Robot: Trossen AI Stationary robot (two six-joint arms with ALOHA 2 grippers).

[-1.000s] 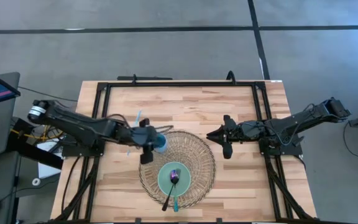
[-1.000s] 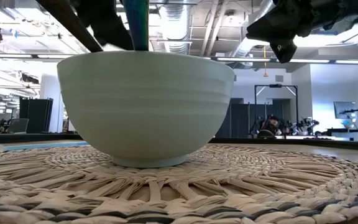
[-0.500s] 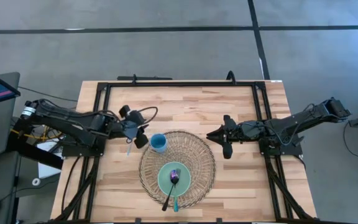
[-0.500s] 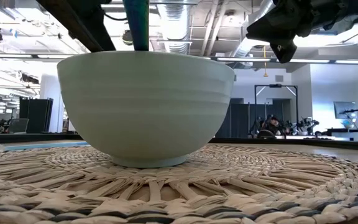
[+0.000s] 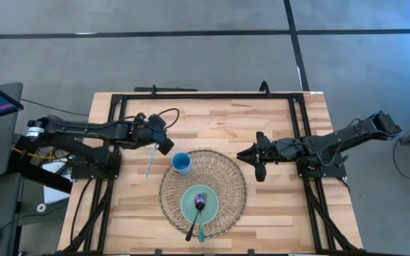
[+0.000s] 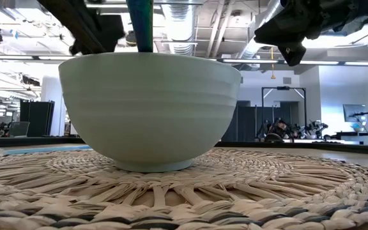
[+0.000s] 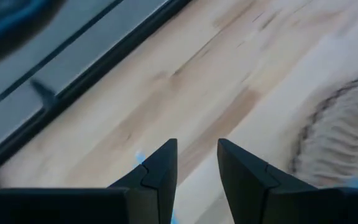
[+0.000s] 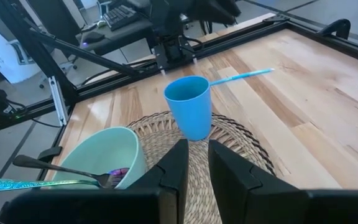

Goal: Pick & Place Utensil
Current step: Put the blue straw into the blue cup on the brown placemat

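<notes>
My left gripper will grab the light blue utensil's middle next, so that the utensil can then stand in the blue cup.
A thin light blue utensil lies flat on the wooden table, just left of a blue cup that stands on the far-left edge of a round woven mat. The right wrist view shows the utensil behind the cup. A pale green bowl sits on the mat's near part with a dark spoon and a teal-handled utensil leaning in it. My left gripper is open above the blue utensil's far end; whether it touches, I cannot tell. My right gripper is partly open and waits right of the mat.
A black metal frame runs around the tabletop. Bare wood lies on the far half of the table and on either side of the mat. In the low view the bowl fills the foreground, with both arms above it.
My left gripper has drawn back from beside the blue cup, first toward the table's left edge, then toward the far edge. The light blue utensil is left lying on the wood beside the cup. My right arm has kept still.
</notes>
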